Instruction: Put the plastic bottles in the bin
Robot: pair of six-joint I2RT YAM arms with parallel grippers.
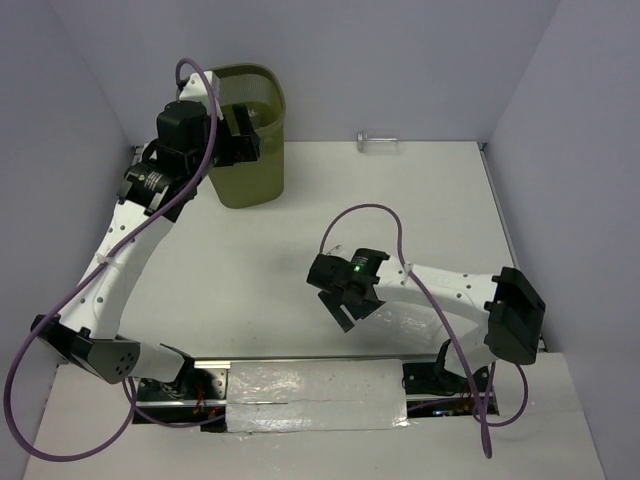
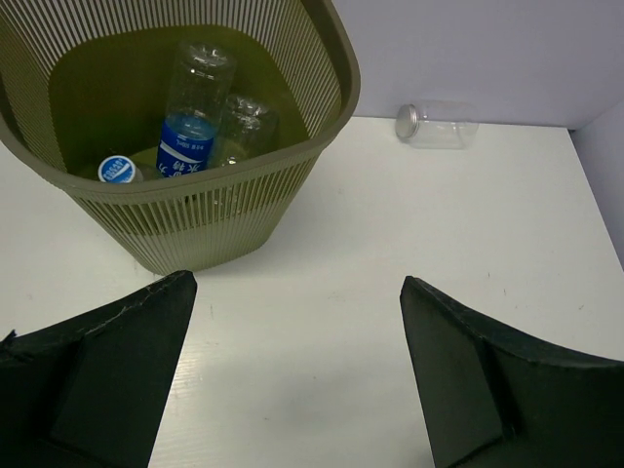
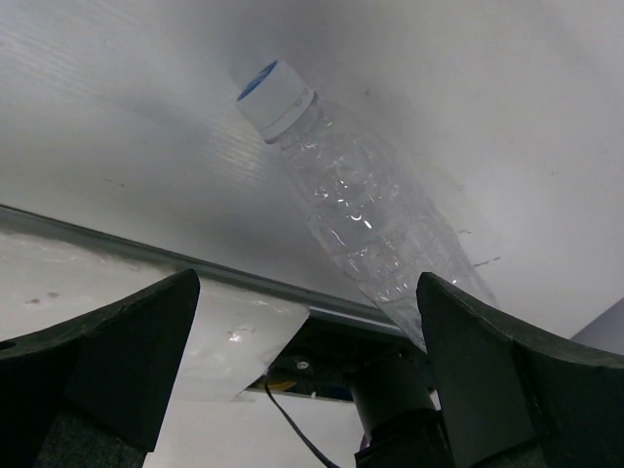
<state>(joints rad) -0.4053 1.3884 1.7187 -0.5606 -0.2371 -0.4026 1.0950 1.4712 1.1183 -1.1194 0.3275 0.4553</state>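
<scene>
My right gripper picks up the clear plastic bottle by its upper body (image 1: 392,317) (image 3: 349,185) next, which leaves the bottle's capped neck free for my left gripper.
The olive-green mesh bin (image 1: 250,175) stands at the back left. In the left wrist view the bin (image 2: 224,219) holds a bottle with a blue label (image 2: 190,117), a clear bottle (image 2: 244,127) and a blue-capped one (image 2: 117,170). My left gripper (image 1: 240,135) is open and empty, at the bin's near rim; it also shows in its wrist view (image 2: 297,390). A clear ribbed bottle (image 3: 366,210) with a white cap lies on the table near the front edge, just beyond my open, empty right gripper (image 3: 307,390), which shows in the top view (image 1: 345,300).
A clear jar-like bottle with a silver cap (image 1: 378,143) lies against the back wall; it also shows in the left wrist view (image 2: 436,125). A taped metal rail (image 1: 310,395) runs along the table's front edge between the arm bases. Walls close the table's left, back and right.
</scene>
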